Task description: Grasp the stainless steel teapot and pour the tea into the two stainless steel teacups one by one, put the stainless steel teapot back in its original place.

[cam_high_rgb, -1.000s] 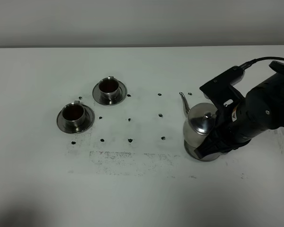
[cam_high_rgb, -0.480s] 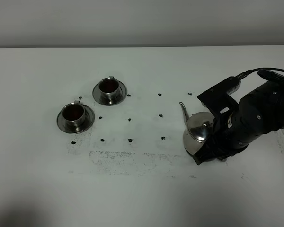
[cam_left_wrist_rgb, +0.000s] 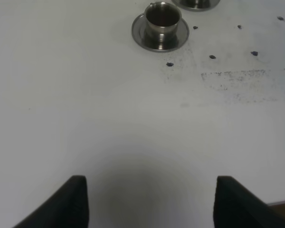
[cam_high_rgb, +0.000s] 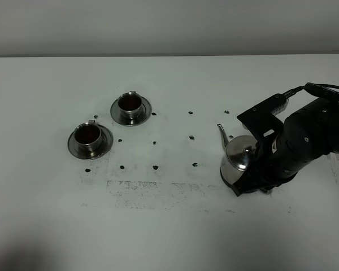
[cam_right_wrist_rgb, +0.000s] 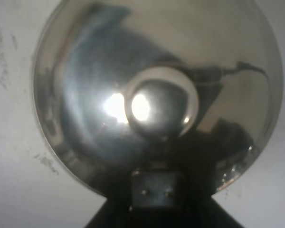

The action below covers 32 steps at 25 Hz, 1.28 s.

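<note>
The teapot would rest upright; my right gripper should open its fingers.
The stainless steel teapot (cam_high_rgb: 237, 156) stands low at the right of the table, its spout pointing to the far left. My right gripper (cam_high_rgb: 259, 169) is over its handle side and shut on it. In the right wrist view the teapot's lid and knob (cam_right_wrist_rgb: 160, 105) fill the frame from above. The tray under it is hidden by the pot and the arm. The two stainless steel teacups sit on saucers at the left, one farther back (cam_high_rgb: 130, 105) and one nearer (cam_high_rgb: 88, 135), both holding dark tea. My left gripper (cam_left_wrist_rgb: 149, 204) is open and empty over bare table, with the nearer cup (cam_left_wrist_rgb: 161, 18) well ahead of it.
Small black dot marks (cam_high_rgb: 155, 167) lie in a grid between the cups and the teapot. A smudged grey patch (cam_high_rgb: 152, 189) runs along the table in front of them. The table's far edge meets a grey wall.
The teapot has come down with my right gripper and shifted slightly right; the arm now covers its base. The cups and left gripper have not moved.
</note>
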Tool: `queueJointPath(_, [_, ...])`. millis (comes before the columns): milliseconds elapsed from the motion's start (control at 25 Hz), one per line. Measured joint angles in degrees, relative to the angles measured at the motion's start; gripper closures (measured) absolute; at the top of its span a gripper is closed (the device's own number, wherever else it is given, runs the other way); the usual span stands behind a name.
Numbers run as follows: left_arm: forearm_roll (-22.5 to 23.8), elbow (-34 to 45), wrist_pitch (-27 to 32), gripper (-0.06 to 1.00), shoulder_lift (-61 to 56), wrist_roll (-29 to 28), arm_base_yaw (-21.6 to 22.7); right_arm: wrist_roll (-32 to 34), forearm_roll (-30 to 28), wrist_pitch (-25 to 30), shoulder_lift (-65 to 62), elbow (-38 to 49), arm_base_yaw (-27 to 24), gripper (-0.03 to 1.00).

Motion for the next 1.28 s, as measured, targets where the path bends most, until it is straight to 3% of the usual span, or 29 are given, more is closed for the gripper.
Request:
queueJointPath(920, [0.0, 0.0, 0.0, 0.40, 0.0, 0.0, 0.0, 0.0, 0.0, 0.7, 0.1, 0.0, 0.0, 0.77])
queueJointPath(1280, [0.0, 0.0, 0.0, 0.40, 0.0, 0.0, 0.0, 0.0, 0.0, -0.3, 0.1, 0.0, 0.0, 0.52])
